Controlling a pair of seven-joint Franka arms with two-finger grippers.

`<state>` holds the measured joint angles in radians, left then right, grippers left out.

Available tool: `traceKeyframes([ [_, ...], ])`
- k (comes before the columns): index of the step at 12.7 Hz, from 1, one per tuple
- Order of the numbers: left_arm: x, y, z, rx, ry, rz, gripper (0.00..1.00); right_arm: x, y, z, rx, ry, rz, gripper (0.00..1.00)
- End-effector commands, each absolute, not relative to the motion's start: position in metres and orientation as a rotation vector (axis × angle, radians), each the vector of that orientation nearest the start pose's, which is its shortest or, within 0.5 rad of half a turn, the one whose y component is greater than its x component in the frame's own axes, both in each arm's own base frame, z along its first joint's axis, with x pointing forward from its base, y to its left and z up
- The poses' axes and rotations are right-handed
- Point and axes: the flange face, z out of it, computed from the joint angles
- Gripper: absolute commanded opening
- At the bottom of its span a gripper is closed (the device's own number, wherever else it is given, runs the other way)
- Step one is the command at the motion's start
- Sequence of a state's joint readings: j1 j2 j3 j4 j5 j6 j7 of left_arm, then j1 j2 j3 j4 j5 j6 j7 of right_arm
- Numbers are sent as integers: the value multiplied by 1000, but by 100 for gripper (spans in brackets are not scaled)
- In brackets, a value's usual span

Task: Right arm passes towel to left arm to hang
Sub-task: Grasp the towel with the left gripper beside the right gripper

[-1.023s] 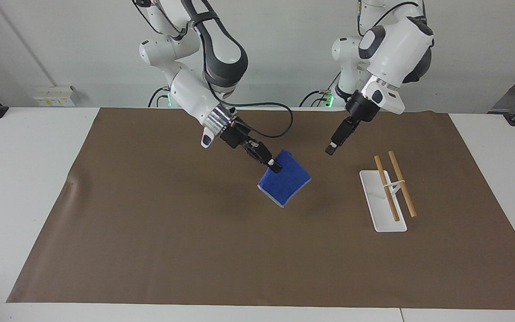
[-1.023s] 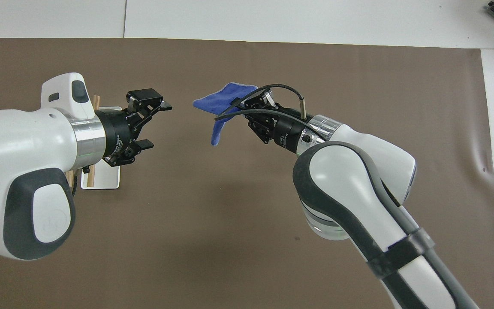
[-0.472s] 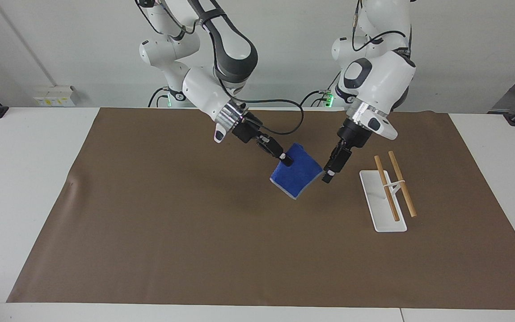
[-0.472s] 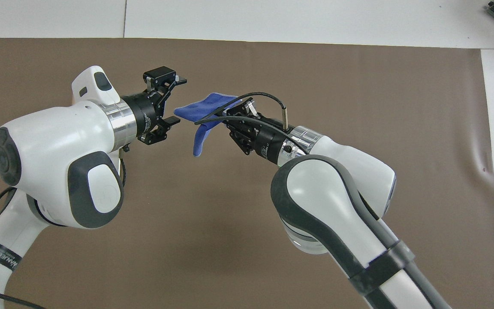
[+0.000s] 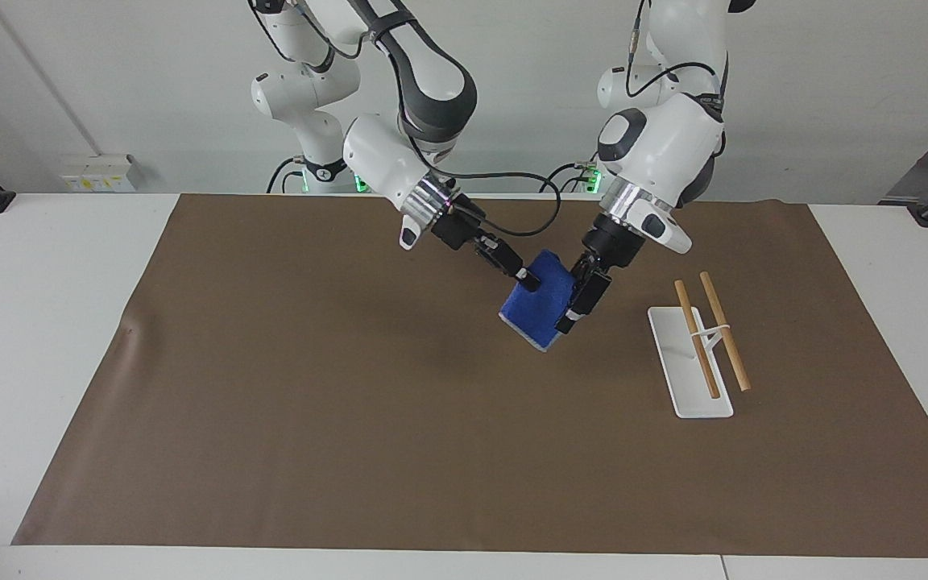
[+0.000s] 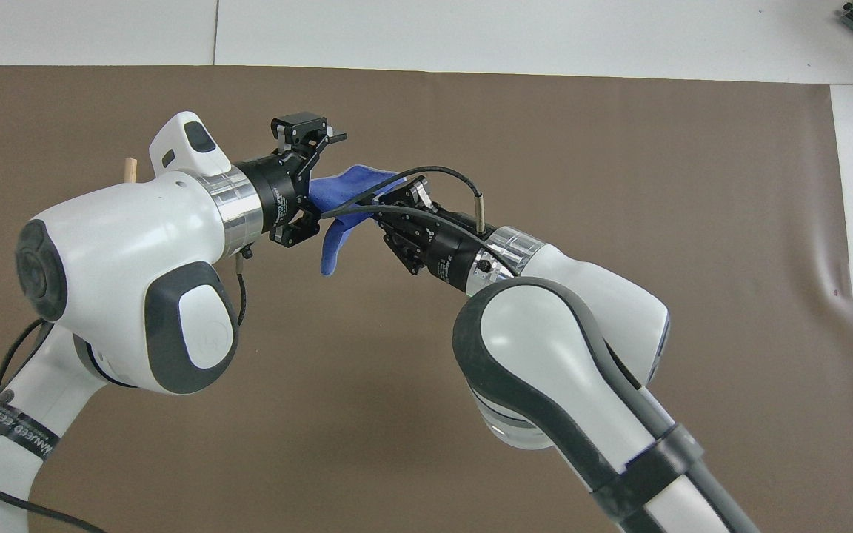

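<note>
My left gripper grabs the towel by its loose side edge [image 6: 315,191] next, since the towel's loose flap [image 6: 332,253] droops slack beside my right gripper.
The bright-blue towel [image 5: 539,312] hangs in the air over the middle of the brown mat, pinched partway along one edge by my right gripper [image 5: 526,282], which is shut on it. My left gripper [image 5: 569,316] is open at the towel's other side edge, its jaws either side of the cloth. In the overhead view the towel [image 6: 339,194] droops between the left gripper [image 6: 318,182] and the right gripper [image 6: 389,201]. I cannot tell whether the left fingers touch the cloth.
A white rack base [image 5: 685,387] with two wooden rods [image 5: 723,330] stands on the brown mat [image 5: 311,403] toward the left arm's end. In the overhead view only one rod tip [image 6: 129,167] shows past the left arm.
Both grippers have closed in on each other over the mat. The right gripper carried the towel toward the left arm's end, and the open left gripper came down around the towel's edge.
</note>
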<state>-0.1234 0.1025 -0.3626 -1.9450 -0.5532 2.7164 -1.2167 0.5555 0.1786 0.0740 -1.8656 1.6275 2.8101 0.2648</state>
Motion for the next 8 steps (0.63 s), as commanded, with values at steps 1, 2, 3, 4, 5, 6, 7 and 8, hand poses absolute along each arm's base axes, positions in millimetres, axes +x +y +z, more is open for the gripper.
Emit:
traceKeyframes([
  [1,569,-268,505,1958,1319,140,38,543,330,467,-1691,1035,-55,0],
  [2,570,-266,504,1964,1314,145,19,543,330,467,-1691,1035,-55,0],
  [3,571,-264,505,1976,1295,159,0,543,330,467,-1691,1035,-55,0],
  [4,571,-262,504,1992,1277,169,0,543,330,467,-1691,1035,-55,0],
  [5,572,-259,504,1997,1273,177,0,543,330,467,-1691,1035,-55,0],
  [6,575,-252,502,1993,1285,181,0,543,330,467,-1691,1035,-55,0],
  [7,577,-246,501,1990,1294,184,0,543,330,466,-1692,1036,-55,0],
  [8,578,-243,501,2005,1275,200,0,543,330,466,-1692,1036,-55,0],
])
